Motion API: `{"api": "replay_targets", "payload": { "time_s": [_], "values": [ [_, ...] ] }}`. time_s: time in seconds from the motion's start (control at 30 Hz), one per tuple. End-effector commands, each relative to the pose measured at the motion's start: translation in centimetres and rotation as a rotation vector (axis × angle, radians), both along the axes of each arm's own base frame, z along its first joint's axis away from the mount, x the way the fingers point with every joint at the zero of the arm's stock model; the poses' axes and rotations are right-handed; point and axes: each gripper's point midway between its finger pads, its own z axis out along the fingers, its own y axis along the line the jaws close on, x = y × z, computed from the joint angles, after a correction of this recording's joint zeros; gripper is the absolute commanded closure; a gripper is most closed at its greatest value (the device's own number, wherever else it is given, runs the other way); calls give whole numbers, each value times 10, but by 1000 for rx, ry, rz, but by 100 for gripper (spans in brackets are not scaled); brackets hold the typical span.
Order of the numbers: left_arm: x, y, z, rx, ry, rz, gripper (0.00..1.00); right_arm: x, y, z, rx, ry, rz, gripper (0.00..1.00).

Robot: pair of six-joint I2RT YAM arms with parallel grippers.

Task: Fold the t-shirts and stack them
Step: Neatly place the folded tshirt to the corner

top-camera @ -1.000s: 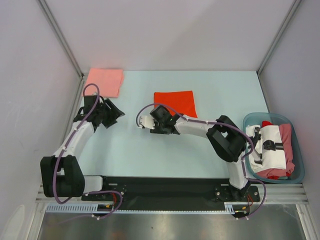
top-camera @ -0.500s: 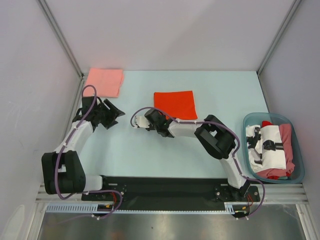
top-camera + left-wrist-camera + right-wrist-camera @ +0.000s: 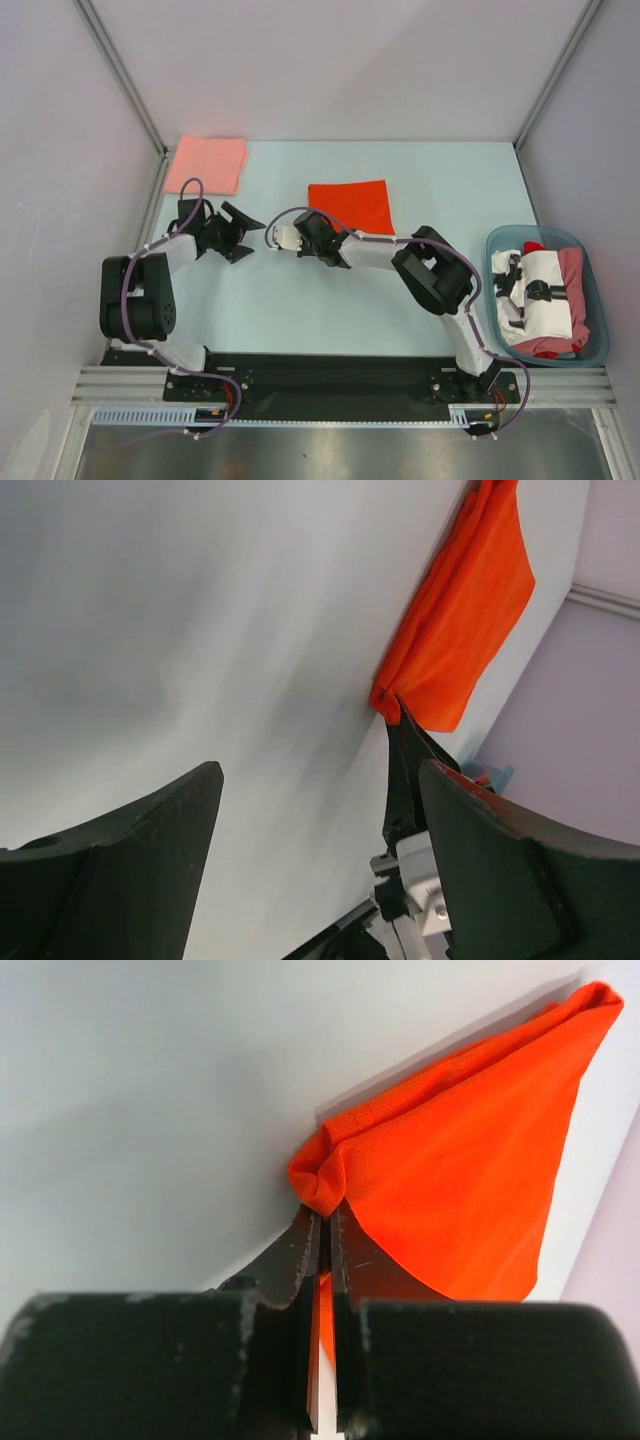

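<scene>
I next need my left gripper to grab the orange t-shirt (image 3: 350, 207) by its bunched corner nearest the pink t-shirt, to pull it over and stack it.
An orange folded t-shirt (image 3: 350, 207) lies flat mid-table. My right gripper (image 3: 317, 226) is shut on its near-left corner; in the right wrist view the gripper (image 3: 327, 1215) pinches a bunched fold of the orange t-shirt (image 3: 460, 1160) between closed jaws. To the left, my left gripper (image 3: 246, 236) stands open and empty above bare table, pointing at that corner. Its wrist view shows the left gripper (image 3: 320, 780) spread wide, the orange t-shirt (image 3: 465, 620) and the right gripper (image 3: 398, 712) ahead. A pink folded t-shirt (image 3: 207, 163) lies at the far left corner.
A teal basket (image 3: 604, 320) at the right edge holds several unfolded garments (image 3: 545, 300), white and red among them. Grey walls close in the table on the left, back and right. The arms' base rail runs along the near edge.
My right gripper has closed on the orange t-shirt's corner. The left gripper has opened wider and swung right toward that corner, away from the pink t-shirt.
</scene>
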Motion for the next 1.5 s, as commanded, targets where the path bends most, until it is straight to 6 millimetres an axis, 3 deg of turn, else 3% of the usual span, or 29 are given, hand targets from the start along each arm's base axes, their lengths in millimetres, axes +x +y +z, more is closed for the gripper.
{"api": "replay_targets", "payload": {
  "time_s": [0.0, 0.1, 0.17, 0.2, 0.27, 0.3, 0.4, 0.63, 0.87, 1.27, 1.47],
  "values": [
    [31, -18, 22, -122, -118, -21, 13, 8, -2, 44, 95, 1, -10, 100],
    [41, -37, 14, -184, -97, -45, 6, 8, -5, 58, 120, 3, 0, 100],
    [56, -45, 21, -207, -125, -49, 3, 6, -6, 64, 142, 12, 4, 100],
    [54, -64, 11, -210, -96, -81, 2, 6, -7, 69, 154, 18, 9, 100],
    [66, -74, 15, -225, -116, -78, 1, 7, -10, 73, 161, 24, 8, 100],
    [67, -84, 7, -233, -98, -85, 0, 6, -8, 75, 169, 27, 16, 100],
    [84, -105, 16, -284, -159, -85, 0, 8, -11, 86, 192, 27, 16, 100],
    [117, -143, -2, -315, -124, -85, 0, 11, -13, 98, 230, 30, 10, 100],
    [122, -155, -36, -263, -12, -40, 1, 15, -14, 112, 284, 33, -4, 100],
    [139, -162, -55, -187, 67, -55, 5, 34, -21, 138, 389, 26, -48, 100],
    [151, -168, -58, -191, 50, -61, 12, 29, -17, 143, 436, 58, -41, 100]
  ]
}}
